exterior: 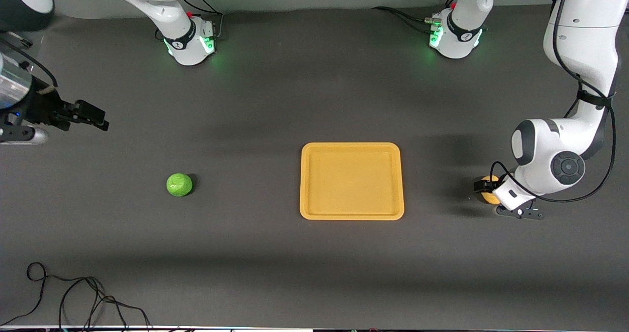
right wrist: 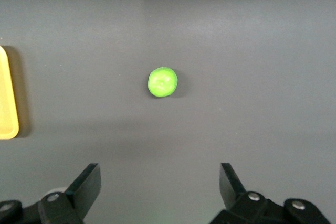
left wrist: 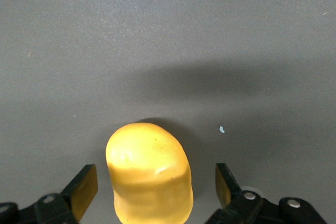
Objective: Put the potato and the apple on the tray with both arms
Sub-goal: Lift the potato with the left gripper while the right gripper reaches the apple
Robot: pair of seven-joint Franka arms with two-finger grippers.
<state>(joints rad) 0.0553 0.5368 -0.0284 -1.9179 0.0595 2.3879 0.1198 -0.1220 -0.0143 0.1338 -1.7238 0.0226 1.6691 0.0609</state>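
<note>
The fingers stand on either side of the potato, so it is time for my left gripper to close on the potato.
The yellow-orange potato (exterior: 488,188) lies on the dark table toward the left arm's end, beside the tray (exterior: 351,213). My left gripper (exterior: 493,197) is down around it. In the left wrist view the potato (left wrist: 149,171) sits between the open fingers (left wrist: 84,190) with a gap on each side. The green apple (exterior: 179,184) lies on the table toward the right arm's end. My right gripper (exterior: 96,117) is open and empty, up over the table near that end. The right wrist view shows the apple (right wrist: 163,82) well ahead of its gripper (right wrist: 160,182), and the tray's edge (right wrist: 6,98).
The tray is empty in the middle of the table. Black cables (exterior: 73,297) lie at the table's edge nearest the front camera, toward the right arm's end. The two arm bases (exterior: 191,40) stand along the farthest edge.
</note>
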